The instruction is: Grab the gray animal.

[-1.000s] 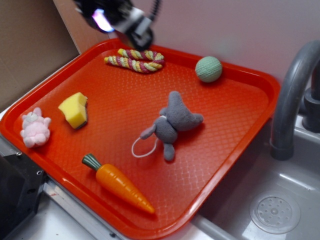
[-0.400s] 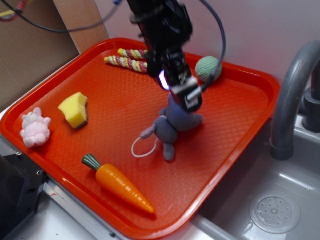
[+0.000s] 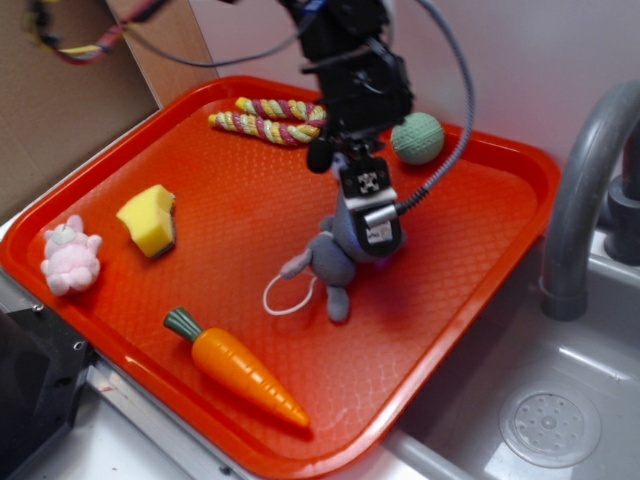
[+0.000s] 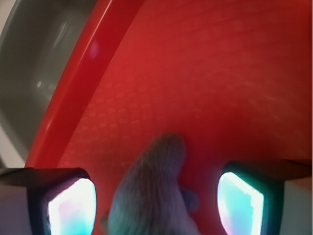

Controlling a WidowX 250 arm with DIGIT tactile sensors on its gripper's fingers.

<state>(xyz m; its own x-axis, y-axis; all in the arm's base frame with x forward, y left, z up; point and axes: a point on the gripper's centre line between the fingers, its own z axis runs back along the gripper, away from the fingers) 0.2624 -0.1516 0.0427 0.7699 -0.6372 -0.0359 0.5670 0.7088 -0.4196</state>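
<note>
My gripper needs to take hold of the gray animal on the red tray next, and it needs to grab the animal by its head (image 3: 348,232).
The gray animal (image 3: 335,262), a small gray plush with floppy ears and a thin white cord loop (image 3: 285,297), lies in the middle of the red tray (image 3: 470,290). My gripper (image 3: 375,235) hangs straight over its head and ear, low against it. In the wrist view the gray plush (image 4: 151,196) sits between my two lit fingertips (image 4: 71,208), with a gap on each side. The gripper (image 4: 156,205) is open around it. The far part of the plush is hidden behind the gripper in the exterior view.
On the tray are a pink-and-white plush (image 3: 70,257) at the left, a yellow sponge (image 3: 150,220), an orange carrot (image 3: 240,368) at the front, a striped rope toy (image 3: 268,120) and a green ball (image 3: 417,137) at the back. A sink (image 3: 560,420) with a gray faucet (image 3: 585,190) is on the right.
The arm has come from the back left of the tray down to the middle. The gripper has dropped onto the gray animal's head. The toys have not moved.
</note>
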